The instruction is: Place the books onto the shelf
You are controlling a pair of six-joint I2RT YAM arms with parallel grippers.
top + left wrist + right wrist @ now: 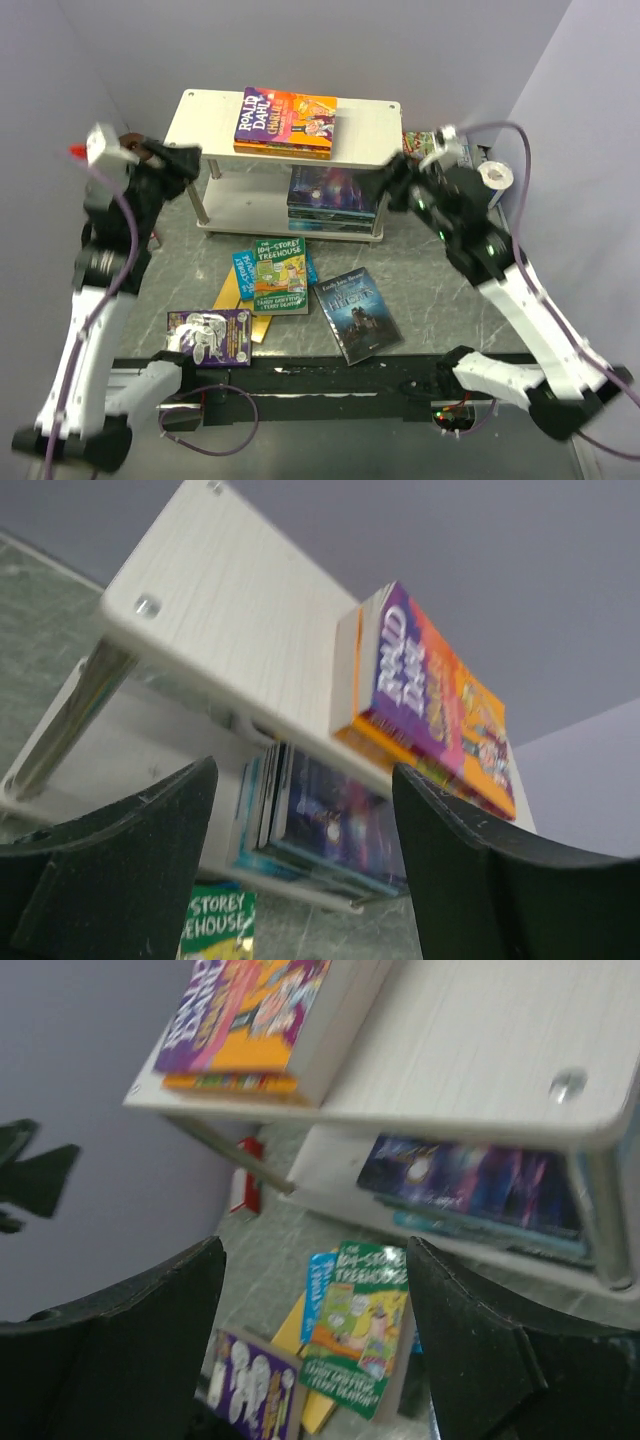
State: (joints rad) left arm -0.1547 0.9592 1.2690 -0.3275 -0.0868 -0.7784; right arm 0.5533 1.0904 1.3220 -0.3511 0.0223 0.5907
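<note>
My right gripper grabs the green Treehouse book by its near corner (302, 306) (378, 1406) beside the dark castle book next, leaving the opposite side free for left gripper handover.
The shelf (375, 125) stands at the back, its pale wood top (230, 610) (480, 1050) carrying a Roald Dahl book (286, 122) (440, 695) (245, 1015) on orange ones. Dark blue books (333, 197) (340, 825) (470, 1180) are stacked on the white lower board. On the table lie a green Treehouse book (279, 277) (360, 1330), a blue one (243, 272), a yellow one (245, 310), a purple one (210, 337) (255, 1385) and a dark castle one (357, 313). My left gripper (196, 165) (302, 772) is open beside the shelf's left end. My right gripper (385, 185) (315, 1247) is open at its right end. Both hold nothing.
A small red-and-white carton (247, 1175) stands on the table by the left wall. A red-green packet (415, 142) sits behind the shelf's right end. Grey walls close in on the left, back and right. The arm bases sit at the near edge.
</note>
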